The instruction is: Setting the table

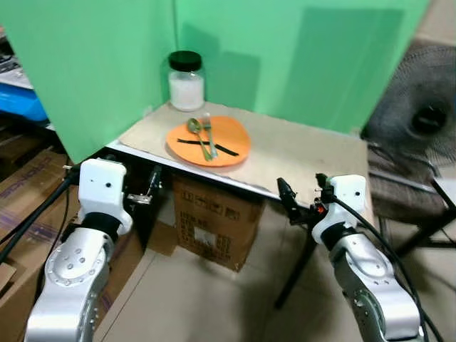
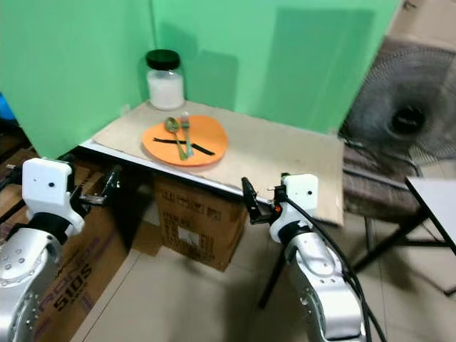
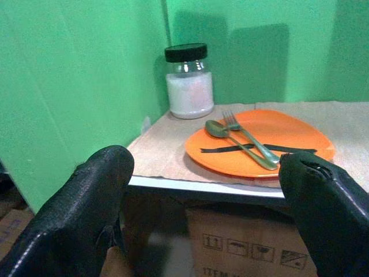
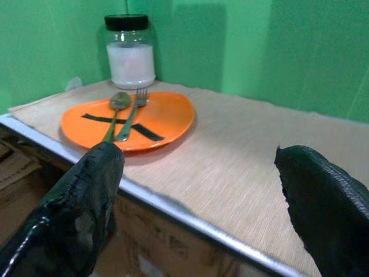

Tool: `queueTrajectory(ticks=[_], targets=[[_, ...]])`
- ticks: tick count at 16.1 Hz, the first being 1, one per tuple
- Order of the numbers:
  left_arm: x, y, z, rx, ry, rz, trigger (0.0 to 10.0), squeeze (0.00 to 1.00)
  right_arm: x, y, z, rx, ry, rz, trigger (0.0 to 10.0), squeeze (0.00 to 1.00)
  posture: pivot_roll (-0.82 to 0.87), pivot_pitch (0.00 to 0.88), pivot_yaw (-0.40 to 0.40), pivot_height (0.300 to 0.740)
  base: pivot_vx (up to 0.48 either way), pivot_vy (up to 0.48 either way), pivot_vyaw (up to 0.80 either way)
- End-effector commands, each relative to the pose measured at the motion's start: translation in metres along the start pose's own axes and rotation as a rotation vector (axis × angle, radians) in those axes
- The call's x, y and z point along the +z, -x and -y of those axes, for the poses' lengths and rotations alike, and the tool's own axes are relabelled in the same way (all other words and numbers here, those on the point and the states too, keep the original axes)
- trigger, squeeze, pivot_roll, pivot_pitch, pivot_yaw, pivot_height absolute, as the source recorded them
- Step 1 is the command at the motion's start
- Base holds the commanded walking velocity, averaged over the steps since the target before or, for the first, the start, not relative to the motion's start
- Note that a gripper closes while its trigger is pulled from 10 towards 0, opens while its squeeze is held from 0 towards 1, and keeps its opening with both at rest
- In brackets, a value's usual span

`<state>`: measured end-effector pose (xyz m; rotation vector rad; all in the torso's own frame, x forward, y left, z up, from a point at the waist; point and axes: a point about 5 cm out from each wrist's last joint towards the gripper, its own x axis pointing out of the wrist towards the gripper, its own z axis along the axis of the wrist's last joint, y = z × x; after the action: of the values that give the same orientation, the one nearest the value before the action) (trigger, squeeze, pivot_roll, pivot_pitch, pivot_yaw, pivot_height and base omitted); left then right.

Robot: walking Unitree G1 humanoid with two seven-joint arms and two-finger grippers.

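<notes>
My right gripper grabs the silver fork by its slim handle next, since the fork's teeth point toward the jar.
An orange plate marked with a black stripe lies on the beige mat of a small table. A green spoon and a fork rest side by side on the plate. A glass jar with a black lid and white contents stands behind the plate, in the corner. My left gripper is open, in front of the table's front left edge. My right gripper is open at the front edge, right of the plate. Both hold nothing. The plate shows between the left fingers.
Green screens wall the table at the back and left. A cardboard box sits under the table. A fan stands at the right, beside another table's corner. More boxes are stacked at the left.
</notes>
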<state>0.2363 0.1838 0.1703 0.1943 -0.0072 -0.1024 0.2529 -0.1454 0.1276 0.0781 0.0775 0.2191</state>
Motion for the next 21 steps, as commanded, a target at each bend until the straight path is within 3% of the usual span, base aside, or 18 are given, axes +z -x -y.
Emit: queueTrajectory(ticks=[1,3,9,12,16,17,21], targets=[[-0.001,0.000,0.001,-0.007,-0.011,-0.002,10.0,0.00,0.006,-0.001,0.002,-0.013,0.008,0.023,10.0,0.00,-0.04,0.000,-0.029,0.740,0.296,0.000,0.80],[-0.001,0.001,0.001,-0.011,-0.016,-0.004,10.0,0.00,0.005,-0.001,0.005,-0.039,-0.050,0.020,10.0,0.00,-0.03,0.000,-0.031,0.740,0.296,0.000,0.00],[0.001,-0.003,0.001,-0.011,-0.025,0.004,10.0,0.00,0.006,-0.005,0.002,-0.029,-0.072,0.011,10.0,0.00,-0.03,0.007,-0.027,0.740,0.296,0.000,0.00],[0.002,-0.003,0.001,-0.014,-0.028,0.005,10.0,0.00,0.006,-0.006,0.001,-0.029,-0.078,0.006,10.0,0.00,-0.03,0.010,-0.022,0.740,0.296,0.000,-0.80],[0.002,-0.004,-0.001,-0.008,-0.034,0.001,10.0,0.00,0.007,-0.008,-0.003,0.014,-0.037,-0.002,10.0,0.00,-0.02,0.017,-0.025,0.740,0.296,0.000,0.00],[0.002,-0.003,-0.003,-0.004,-0.035,0.000,10.0,0.00,0.008,-0.009,-0.006,0.033,0.029,0.002,10.0,0.00,-0.02,0.017,-0.026,0.740,0.292,0.000,0.00],[0.002,-0.003,-0.003,0.000,-0.035,-0.003,10.0,0.00,0.008,-0.011,-0.008,0.037,0.029,0.002,10.0,0.00,-0.02,0.019,-0.027,0.740,0.300,0.000,0.56]])
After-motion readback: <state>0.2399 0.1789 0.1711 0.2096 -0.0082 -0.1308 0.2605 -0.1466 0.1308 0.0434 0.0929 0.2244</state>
